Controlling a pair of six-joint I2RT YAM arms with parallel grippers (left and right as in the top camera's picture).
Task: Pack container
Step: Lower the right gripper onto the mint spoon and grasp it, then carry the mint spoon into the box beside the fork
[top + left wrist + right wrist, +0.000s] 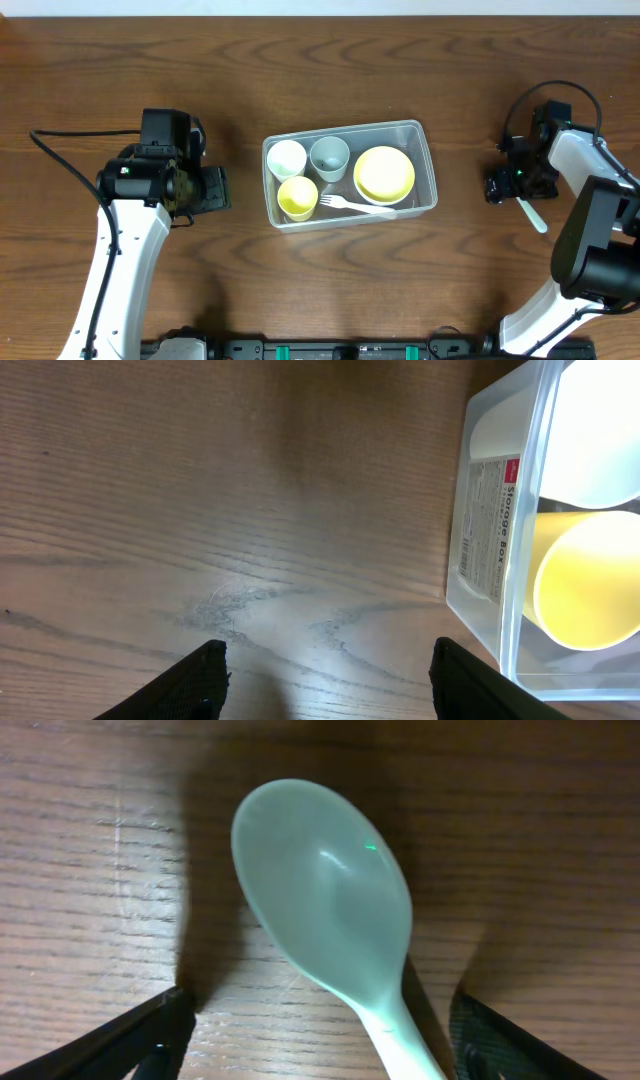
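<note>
The spoon's neck (384, 1016) is between my low fingers, which meet their shadows on the wood. I should close my right gripper now. Closing now would hold the spoon.
The clear plastic container (426, 160) sits mid-table and holds a white cup (286, 158), a grey-green cup (329, 156), a yellow cup (297, 197), a yellow bowl (384, 173) and a white fork (352, 205). Its labelled wall (485, 530) and the yellow cup (590, 580) show in the left wrist view. My left gripper (325, 685) is open and empty over bare wood, left of the container. A pale green spoon (325, 900) lies on the table at the far right (532, 214). My right gripper (320, 1045) is open, its fingers either side of the spoon's handle, low over the table.
The brown wooden table (150, 80) spreads around the container. Both arms' bases and a black rail run along the front edge (330, 350). A pale wall edge shows at the back.
</note>
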